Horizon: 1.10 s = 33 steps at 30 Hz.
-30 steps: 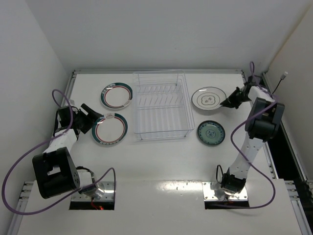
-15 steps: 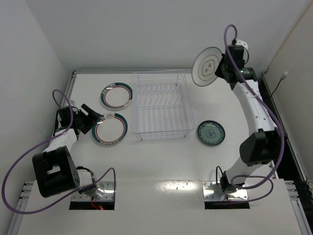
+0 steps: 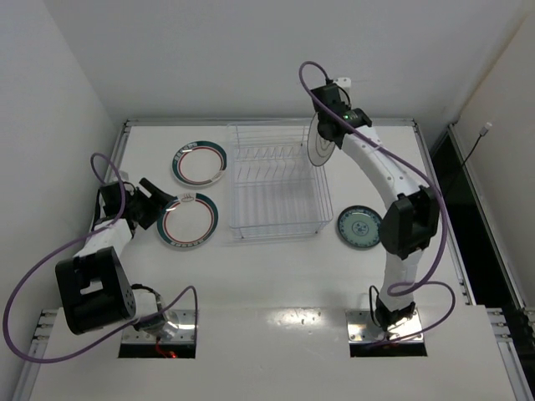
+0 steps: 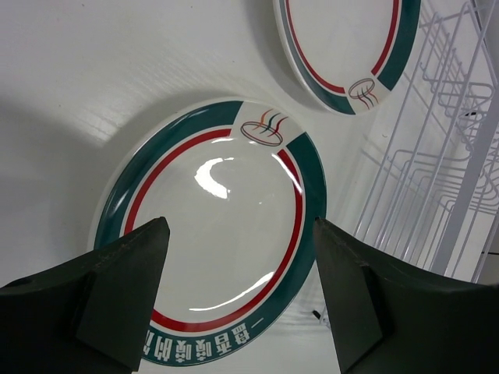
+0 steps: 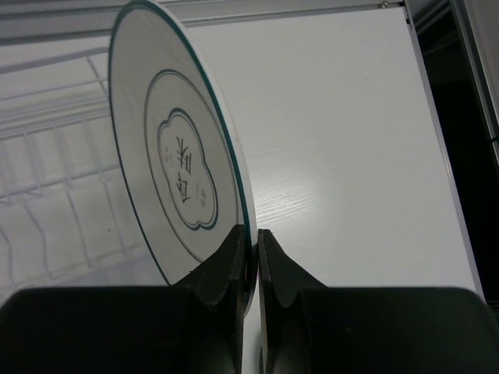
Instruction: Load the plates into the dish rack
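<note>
The white plate hangs above the rack's corner, outside the wire slots, and would drop short now. It is too early for my right gripper to release; it should move about 7 cm down and about 6 cm to the left first.
My right gripper (image 3: pixel 332 132) (image 5: pixel 253 241) is shut on the rim of the white plate with a centre motif (image 3: pixel 320 140) (image 5: pixel 175 175). It holds the plate on edge above the far right corner of the clear dish rack (image 3: pixel 274 180) (image 5: pixel 54 179). My left gripper (image 3: pixel 164 200) (image 4: pixel 238 257) is open, its jaws astride the near teal-rimmed, red-ringed plate (image 3: pixel 187 220) (image 4: pixel 214 226) without touching it. The second teal-rimmed plate (image 3: pixel 199 163) (image 4: pixel 347 43) lies flat behind it. The small teal-patterned plate (image 3: pixel 360 227) lies flat to the right of the rack.
White walls close in the table on the left, back and right. A raised metal strip (image 3: pixel 267 122) runs along the far edge. Purple cables (image 3: pixel 100 171) loop off both arms.
My right arm has carried the white motif plate leftwards and up, from the right of the table to over the rack's far right corner. The left arm has not moved.
</note>
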Available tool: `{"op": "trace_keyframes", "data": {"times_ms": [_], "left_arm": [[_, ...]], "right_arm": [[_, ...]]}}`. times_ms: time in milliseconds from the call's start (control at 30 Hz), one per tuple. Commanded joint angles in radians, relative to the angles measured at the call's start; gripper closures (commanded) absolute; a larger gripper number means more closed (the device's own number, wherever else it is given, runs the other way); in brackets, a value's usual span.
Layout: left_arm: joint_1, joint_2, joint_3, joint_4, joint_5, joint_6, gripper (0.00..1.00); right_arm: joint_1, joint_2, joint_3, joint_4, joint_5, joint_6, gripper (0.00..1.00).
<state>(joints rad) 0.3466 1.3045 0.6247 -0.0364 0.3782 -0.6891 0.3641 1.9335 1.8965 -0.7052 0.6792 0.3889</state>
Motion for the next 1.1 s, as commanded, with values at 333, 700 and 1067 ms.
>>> {"op": "trace_keyframes", "data": {"times_ms": [333,700,1067], "left_arm": [[-0.006,0.002,-0.003,0.026,0.013,0.003,0.29],[-0.006,0.002,-0.003,0.026,0.013,0.003,0.29],[-0.006,0.012,-0.003,0.026,0.013,0.003,0.29]], "right_arm": [[0.108,0.061,0.050,0.010,0.160,-0.082,1.00],[0.141,0.117,0.041,-0.059,0.039,-0.007,0.99],[0.062,0.048,-0.020,-0.071,-0.294,0.093,0.87]]}}
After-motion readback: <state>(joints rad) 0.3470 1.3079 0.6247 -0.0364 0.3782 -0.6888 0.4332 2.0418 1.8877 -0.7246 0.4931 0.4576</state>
